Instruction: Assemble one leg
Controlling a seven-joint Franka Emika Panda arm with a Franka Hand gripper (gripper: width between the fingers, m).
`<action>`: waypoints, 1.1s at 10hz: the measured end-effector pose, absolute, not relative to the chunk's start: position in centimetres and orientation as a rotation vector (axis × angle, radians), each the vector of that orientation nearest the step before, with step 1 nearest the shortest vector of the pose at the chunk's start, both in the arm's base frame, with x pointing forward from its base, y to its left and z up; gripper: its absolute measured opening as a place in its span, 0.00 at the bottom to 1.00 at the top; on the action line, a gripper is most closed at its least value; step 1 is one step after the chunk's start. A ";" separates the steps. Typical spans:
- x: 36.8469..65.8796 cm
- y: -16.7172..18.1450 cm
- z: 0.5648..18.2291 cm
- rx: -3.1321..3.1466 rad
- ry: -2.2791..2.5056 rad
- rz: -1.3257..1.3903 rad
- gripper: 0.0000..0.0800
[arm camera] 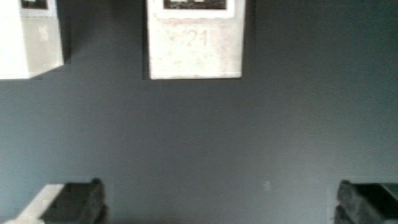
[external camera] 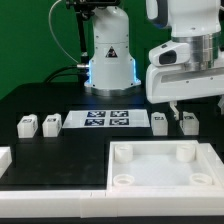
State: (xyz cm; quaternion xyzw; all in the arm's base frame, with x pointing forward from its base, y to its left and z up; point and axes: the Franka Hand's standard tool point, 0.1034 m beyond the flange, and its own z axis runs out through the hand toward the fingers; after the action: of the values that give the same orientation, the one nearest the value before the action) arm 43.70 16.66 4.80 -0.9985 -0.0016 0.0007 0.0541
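Note:
The white leg needs to fit into the tray's corner socket, so my gripper will next grab the leg by its plain end beyond the tag (external camera: 190, 128) (arm camera: 194, 52).
Four small white legs with tags stand in a row on the black table. Two are at the exterior view's left (external camera: 28, 124) (external camera: 52, 123) and two at its right (external camera: 160, 122) (external camera: 188, 122). My gripper (external camera: 190, 103) hangs just above the right pair, open and empty. In the wrist view one leg (arm camera: 192, 40) lies ahead of the gripper (arm camera: 221, 205), and a second leg (arm camera: 27, 40) is partly cut off at the edge. Both dark fingertips (arm camera: 71, 203) are wide apart with only bare table between them.
The large white square tray (external camera: 112, 168) with round corner sockets lies at the front. The marker board (external camera: 105, 120) lies between the two pairs of legs. A white part (external camera: 4, 157) shows at the left edge. The robot base (external camera: 108, 60) stands behind.

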 end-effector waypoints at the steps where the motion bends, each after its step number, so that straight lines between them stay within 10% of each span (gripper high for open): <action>1: 42.1 15.6 4.2 -3.037 0.020 0.258 0.81; 8: 41.3 17.1 3.5 -2.802 0.020 1.282 0.81; 11: 40.4 17.5 2.1 -2.803 0.017 1.295 0.81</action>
State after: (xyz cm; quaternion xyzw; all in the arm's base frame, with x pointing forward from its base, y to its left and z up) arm 40.39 17.47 2.12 -0.9074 0.0055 0.4194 0.0271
